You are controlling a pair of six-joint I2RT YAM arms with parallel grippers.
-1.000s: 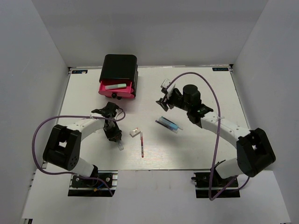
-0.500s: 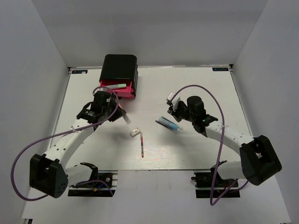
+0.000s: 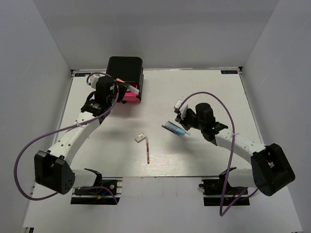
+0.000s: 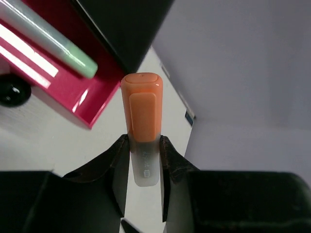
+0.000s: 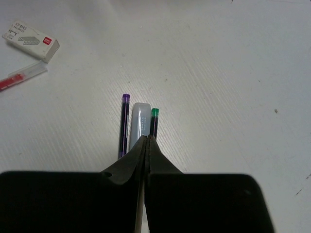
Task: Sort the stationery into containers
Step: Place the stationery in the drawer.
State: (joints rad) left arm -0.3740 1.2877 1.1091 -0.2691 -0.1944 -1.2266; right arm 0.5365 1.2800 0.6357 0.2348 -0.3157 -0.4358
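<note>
I would lift my right gripper empty if I raised it now, and the pen would stay behind. My right gripper's fingers are shut above the pale grey pen (image 3: 175,128) (image 5: 140,120).
My left gripper (image 3: 122,83) is shut on the orange-capped white marker (image 4: 142,104), held in the air just in front of the open pink drawer (image 4: 73,92) of the black box (image 3: 125,68). A pale green bar (image 4: 53,41) lies in that drawer. My right gripper (image 5: 146,138) is shut with nothing between its fingers, its tips over a pale grey pen (image 5: 140,120). That pen lies between a purple-tipped pen (image 5: 124,124) and a green-tipped one (image 5: 154,120). A small white-pink block (image 3: 140,138) and a red pen (image 3: 147,151) lie mid-table.
The drawer's black knob (image 4: 10,92) shows at the left of the left wrist view. White walls stand close behind the box (image 4: 233,63) and along both table sides. The block (image 5: 31,41) and red pen (image 5: 19,77) lie to the left of my right gripper.
My left arm has swung from mid-table up to the drawer with the marker in its grip. My right gripper has shut and come down over the pens.
</note>
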